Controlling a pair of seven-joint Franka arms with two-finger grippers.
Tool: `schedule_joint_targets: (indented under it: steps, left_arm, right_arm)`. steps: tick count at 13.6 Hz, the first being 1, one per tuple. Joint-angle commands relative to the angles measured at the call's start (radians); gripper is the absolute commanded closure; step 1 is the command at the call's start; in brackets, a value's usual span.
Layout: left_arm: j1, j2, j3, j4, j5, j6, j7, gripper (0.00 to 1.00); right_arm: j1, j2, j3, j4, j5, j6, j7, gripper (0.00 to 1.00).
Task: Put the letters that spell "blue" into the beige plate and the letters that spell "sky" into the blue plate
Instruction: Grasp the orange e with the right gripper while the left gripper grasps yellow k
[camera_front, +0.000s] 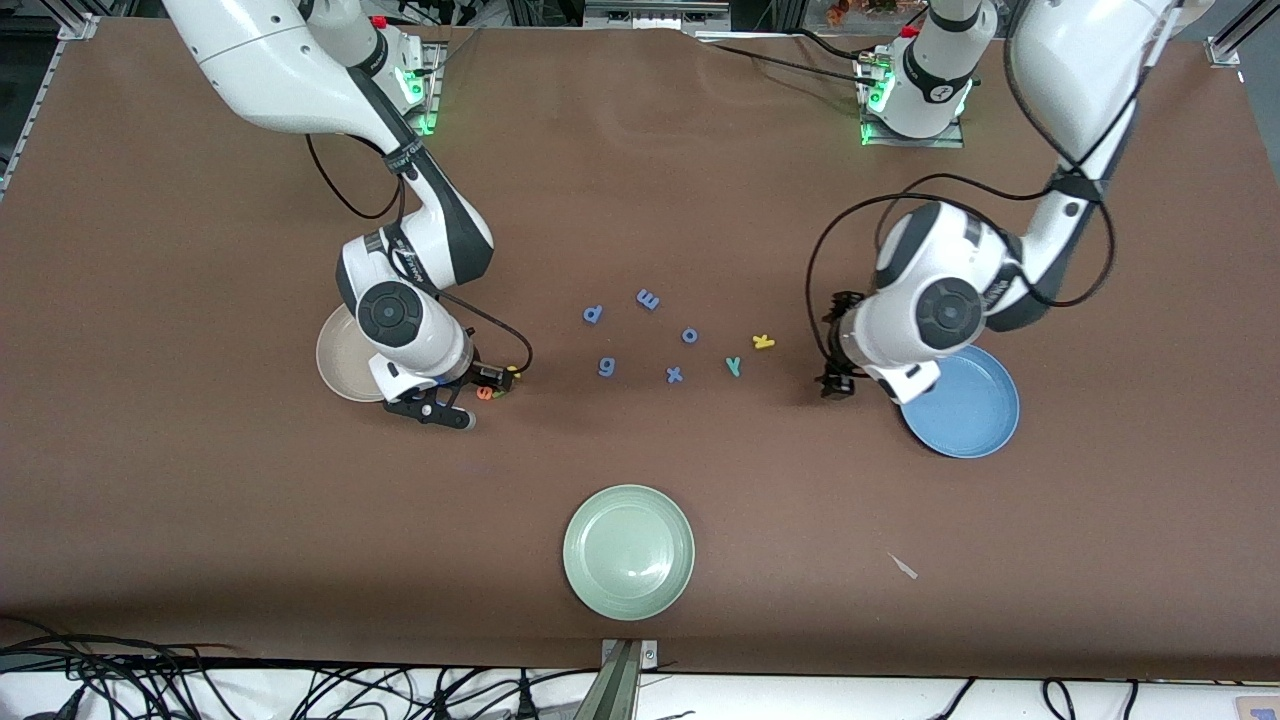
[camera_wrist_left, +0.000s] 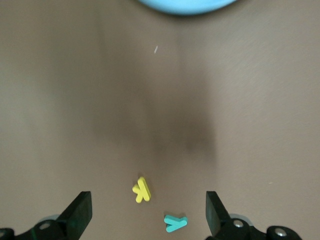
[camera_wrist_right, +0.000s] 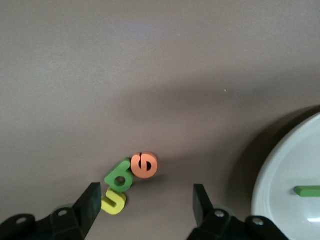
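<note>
The yellow "k" needs to go in the blue plate (camera_front: 968, 412) to spell "sky", so my left gripper should next grab it by its stem's foot and leg (camera_front: 763, 342).
My right gripper (camera_front: 445, 410) (camera_wrist_right: 147, 207) hangs open over the table beside the beige plate (camera_front: 338, 358) (camera_wrist_right: 290, 210). A thin green "l" (camera_wrist_right: 307, 190) lies in that plate. An orange "e" (camera_wrist_right: 144, 165) (camera_front: 484, 392), a green "b" (camera_wrist_right: 120, 176) and a yellow "u" (camera_wrist_right: 114, 202) lie clustered on the table, the "u" next to one finger (camera_wrist_right: 91, 206). My left gripper (camera_front: 836, 385) (camera_wrist_left: 147, 215) is open over the table beside the blue plate (camera_front: 968, 412) (camera_wrist_left: 187, 5). The yellow "k" (camera_front: 763, 341) (camera_wrist_left: 141, 190) and teal "y" (camera_front: 733, 366) (camera_wrist_left: 175, 222) lie on the table under its spread fingers.
Blue letters "p" (camera_front: 592, 314), "m" (camera_front: 648, 298), "o" (camera_front: 689, 335), "g" (camera_front: 605, 367) and "x" (camera_front: 674, 375) lie mid-table. A pale green plate (camera_front: 628, 552) sits nearer the front camera. A small pale scrap (camera_front: 903, 566) lies toward the left arm's end.
</note>
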Motion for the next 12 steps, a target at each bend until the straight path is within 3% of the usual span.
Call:
schedule_joint_targets:
  steps: [1, 6, 12]
  left_arm:
    - [-0.026, -0.011, -0.002, -0.099, 0.022, 0.147, -0.137, 0.0]
    - [-0.066, -0.008, 0.0, -0.268, 0.023, 0.419, -0.21, 0.02]
    - [-0.077, 0.055, 0.005, -0.274, 0.023, 0.543, -0.229, 0.1]
  right_arm:
    - [-0.007, 0.04, 0.003, 0.031, -0.002, 0.049, 0.011, 0.18]
    - [-0.007, 0.077, 0.0, 0.032, -0.005, 0.104, 0.011, 0.18]
    - [-0.01, 0.091, -0.012, 0.01, -0.022, 0.141, 0.01, 0.18]
